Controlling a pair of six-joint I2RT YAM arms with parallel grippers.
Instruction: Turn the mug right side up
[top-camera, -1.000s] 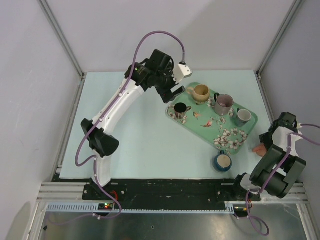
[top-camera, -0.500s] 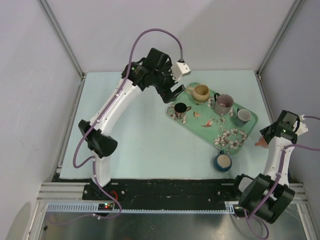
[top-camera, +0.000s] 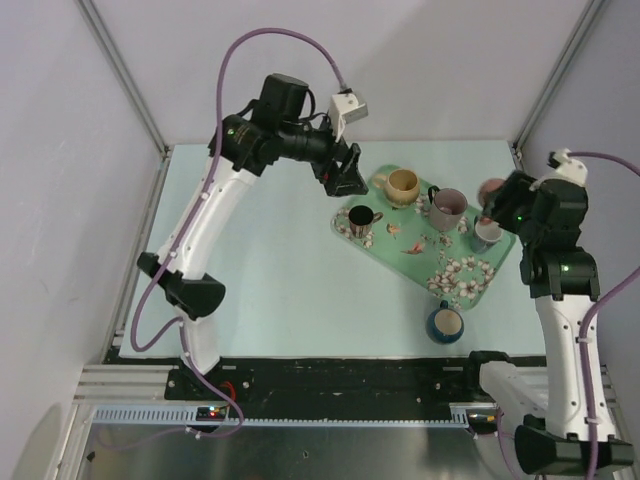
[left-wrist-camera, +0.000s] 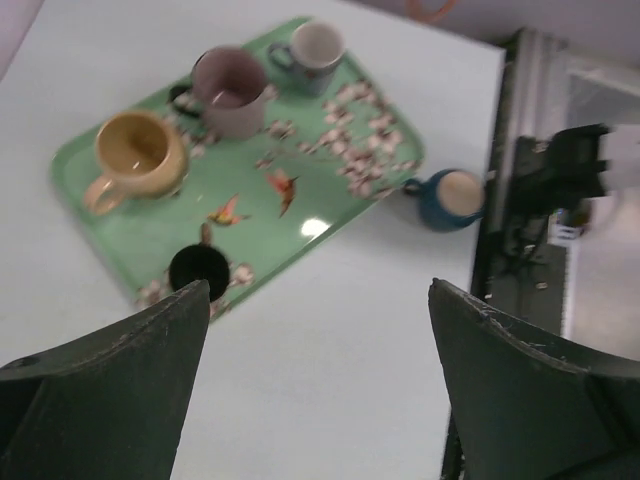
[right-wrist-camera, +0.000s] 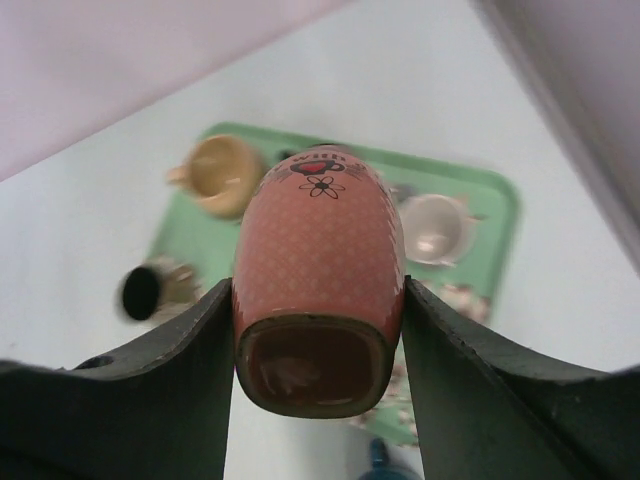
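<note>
My left gripper grabs the salmon-pink dotted mug (right-wrist-camera: 320, 250) by its lettered rim end (right-wrist-camera: 321, 174) next, leaving the mug's base free to set the mug upright.
The tan mug (top-camera: 403, 184) stands on the green tray (top-camera: 420, 262), opening up, at its far left corner. It also shows in the left wrist view (left-wrist-camera: 138, 152) and in the right wrist view (right-wrist-camera: 224, 172). My right gripper (top-camera: 495, 192) is shut on a salmon-pink dotted mug (right-wrist-camera: 320, 250), held in the air over the tray's right end. The mug lies along the fingers with a dark glossy end toward the camera. My left gripper (top-camera: 345, 178) is open and empty, raised left of the tray, apart from the tan mug (left-wrist-camera: 318, 290).
On the tray stand a mauve mug (top-camera: 447, 207), a small grey mug (top-camera: 487, 233) and a black mug (top-camera: 361, 217). A dark blue mug (top-camera: 446, 323) stands on the table in front of the tray. Grey walls close in the sides and back.
My right arm has risen from the table's right edge and swung over the tray's right end with the salmon-pink mug. My left arm has lifted and drawn back a little to the left.
</note>
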